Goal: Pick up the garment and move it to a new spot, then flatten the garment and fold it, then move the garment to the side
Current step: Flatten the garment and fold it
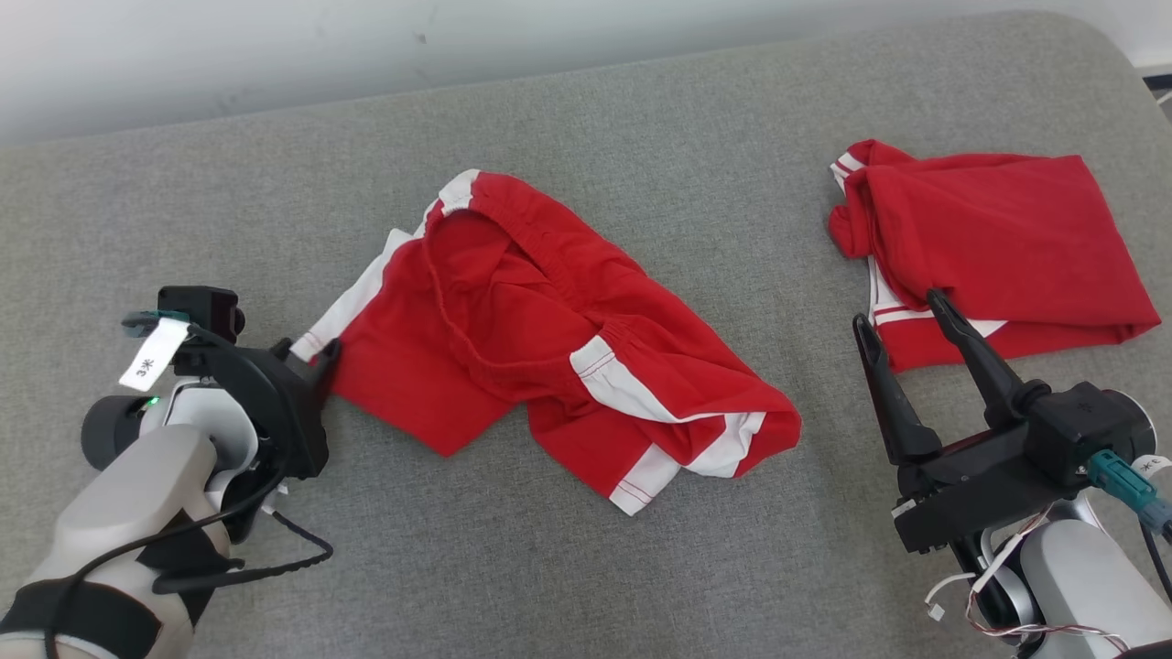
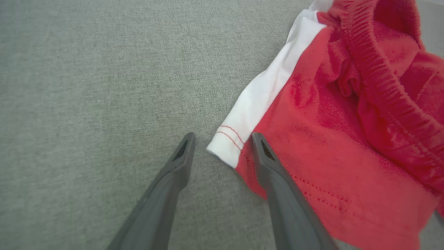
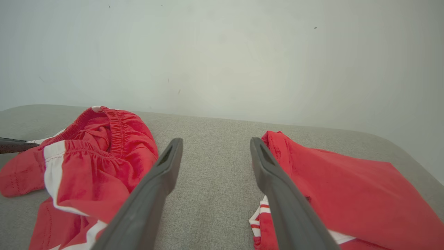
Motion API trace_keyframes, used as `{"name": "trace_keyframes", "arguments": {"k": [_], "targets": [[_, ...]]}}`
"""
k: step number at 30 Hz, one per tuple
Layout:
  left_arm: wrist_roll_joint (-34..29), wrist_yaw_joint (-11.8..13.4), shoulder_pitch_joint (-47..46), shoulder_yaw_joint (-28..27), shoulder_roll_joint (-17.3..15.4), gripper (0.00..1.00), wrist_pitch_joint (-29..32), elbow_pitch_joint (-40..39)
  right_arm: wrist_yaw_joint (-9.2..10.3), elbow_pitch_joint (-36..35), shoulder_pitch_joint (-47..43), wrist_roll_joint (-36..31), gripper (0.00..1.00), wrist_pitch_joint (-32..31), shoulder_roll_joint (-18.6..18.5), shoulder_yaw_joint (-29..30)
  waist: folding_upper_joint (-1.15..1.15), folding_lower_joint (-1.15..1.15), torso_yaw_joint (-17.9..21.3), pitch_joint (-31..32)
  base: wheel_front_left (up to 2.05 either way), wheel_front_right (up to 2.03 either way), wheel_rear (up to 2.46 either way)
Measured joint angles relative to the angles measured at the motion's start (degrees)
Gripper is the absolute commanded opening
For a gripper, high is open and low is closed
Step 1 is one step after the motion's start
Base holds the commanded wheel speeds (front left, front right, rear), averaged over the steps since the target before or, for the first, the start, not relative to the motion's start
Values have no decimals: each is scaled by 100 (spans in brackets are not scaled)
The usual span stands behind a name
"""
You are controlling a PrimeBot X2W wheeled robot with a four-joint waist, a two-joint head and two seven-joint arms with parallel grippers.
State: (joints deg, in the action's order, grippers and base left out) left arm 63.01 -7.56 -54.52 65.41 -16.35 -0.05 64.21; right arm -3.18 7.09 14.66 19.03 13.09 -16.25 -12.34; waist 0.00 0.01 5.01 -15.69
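Observation:
A narrow edge sticks out at the white hem corner (image 1: 310, 342), and the robot's left gripper will grab it there next. The rest of the garment (image 1: 538, 302) lies loose and crumpled.
The garment (image 1: 549, 366) is a pair of red shorts with white side stripes, lying crumpled in the middle of the grey cushion. My left gripper (image 1: 309, 352) is low at its left corner and open. In the left wrist view the white hem corner (image 2: 225, 146) lies between the two spread fingertips of that gripper (image 2: 222, 140), with the right finger (image 2: 267, 163) over the red cloth. My right gripper (image 1: 897, 309) stands open to the right of the shorts, nothing between its fingers (image 3: 163, 166). The garment (image 3: 86, 163) shows at the left of the right wrist view.
A second red garment (image 1: 998, 247), folded flat, lies at the right end of the cushion just beyond my right gripper; it shows again as red cloth (image 3: 347, 187). The grey cushion (image 1: 641, 119) ends at a pale wall (image 3: 222, 52) behind. Bare fabric stretches in front and to the left.

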Motion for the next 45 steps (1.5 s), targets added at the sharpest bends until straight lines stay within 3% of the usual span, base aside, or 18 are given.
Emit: {"name": "trace_keyframes", "arguments": {"k": [3,7,11,18,34,45], "targets": [[125,0,32,-133,31,0,36,12,14,40,1,0,100,0,0,0,0,0,-34,42,0,0,0],[485,1,225,-471,305,0,-404,-10,22,47,-14,1,100,2,-1,48,0,0,-95,115,0,0,0],[490,0,425,-450,567,0,-813,-73,19,76,-22,2,100,3,-3,54,0,0,-219,180,0,0,0],[183,42,683,-241,543,0,-1278,-79,-65,229,49,3,100,3,21,-105,0,0,-544,341,0,0,0],[-96,166,1397,-191,587,0,-1412,-482,-322,820,483,235,100,-402,265,-772,0,-1,-1485,833,0,0,0],[-132,254,1570,-336,539,0,-1413,-820,-389,959,485,460,100,-1183,157,-1461,0,-2,-1656,1047,0,0,0]]}}
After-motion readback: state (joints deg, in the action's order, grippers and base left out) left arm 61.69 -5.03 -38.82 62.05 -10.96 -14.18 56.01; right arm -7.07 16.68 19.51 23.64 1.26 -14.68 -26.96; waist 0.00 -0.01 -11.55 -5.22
